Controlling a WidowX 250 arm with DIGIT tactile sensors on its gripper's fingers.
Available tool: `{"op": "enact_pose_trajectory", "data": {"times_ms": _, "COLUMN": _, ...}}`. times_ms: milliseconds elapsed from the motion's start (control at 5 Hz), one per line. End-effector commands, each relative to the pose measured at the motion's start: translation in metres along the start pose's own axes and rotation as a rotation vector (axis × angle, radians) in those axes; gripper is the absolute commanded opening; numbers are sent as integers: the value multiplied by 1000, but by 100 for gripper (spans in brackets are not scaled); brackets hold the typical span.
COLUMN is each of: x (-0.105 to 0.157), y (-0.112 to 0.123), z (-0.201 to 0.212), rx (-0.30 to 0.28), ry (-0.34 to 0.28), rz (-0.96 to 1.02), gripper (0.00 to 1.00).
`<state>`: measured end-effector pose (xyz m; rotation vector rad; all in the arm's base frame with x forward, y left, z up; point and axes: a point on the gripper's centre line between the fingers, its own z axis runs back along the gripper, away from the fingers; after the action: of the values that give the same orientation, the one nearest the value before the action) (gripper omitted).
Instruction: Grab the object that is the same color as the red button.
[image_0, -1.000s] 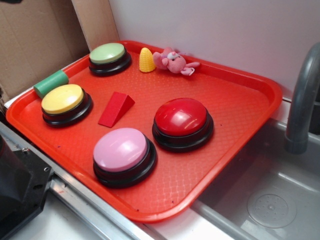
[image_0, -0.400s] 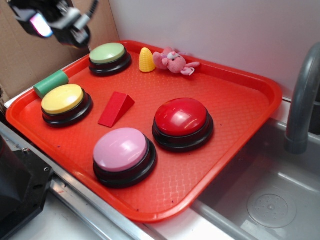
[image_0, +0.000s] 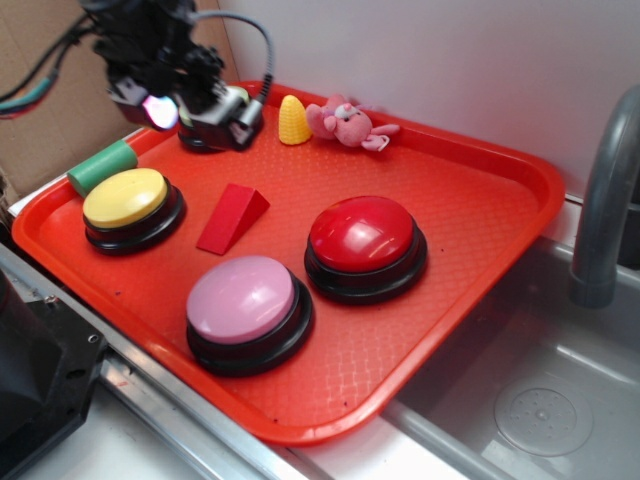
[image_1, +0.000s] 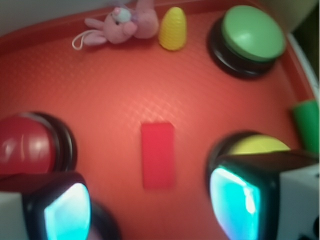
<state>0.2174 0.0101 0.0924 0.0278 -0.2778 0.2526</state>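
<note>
My gripper grabs the wedge block's flat triangular sides, which face opposite ways, next, since the wedge block's top side (image_0: 226, 220) slopes down to a thin edge.
The red wedge block (image_0: 231, 217) lies on the red tray (image_0: 470, 190), between the yellow button (image_0: 127, 201) and the red button (image_0: 363, 240). In the wrist view the wedge block (image_1: 158, 155) shows as a red rectangle, with the red button (image_1: 27, 145) at the left. My gripper (image_0: 190, 105) hangs high over the tray, well clear of the block. Its jaws are open, with glowing pads (image_1: 235, 202) at both lower corners of the wrist view and nothing between them.
A pink button (image_0: 243, 303) sits at the tray's front and a green button (image_1: 251, 35) at the back. A yellow cone (image_0: 293, 120) and a pink plush (image_0: 347, 122) lie along the far rim. A green cylinder (image_0: 101, 166) rests at the left edge. A sink and grey faucet (image_0: 605, 200) are on the right.
The gripper has come into view from the upper left and moved right and down towards the wedge block. Nothing on the tray has moved.
</note>
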Motion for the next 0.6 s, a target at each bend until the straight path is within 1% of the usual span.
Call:
{"op": "enact_pose_trajectory", "data": {"times_ms": 0, "x": 16, "y": 8, "z": -41, "rx": 14, "ry": -46, "rz": -58, "gripper": 100}}
{"op": "enact_pose_trajectory", "data": {"times_ms": 200, "x": 18, "y": 10, "z": -55, "rx": 25, "ry": -17, "rz": -71, "gripper": 100}}
{"op": "enact_pose_trajectory", "data": {"times_ms": 400, "x": 18, "y": 14, "z": -66, "rx": 4, "ry": 33, "rz": -66, "gripper": 100}}
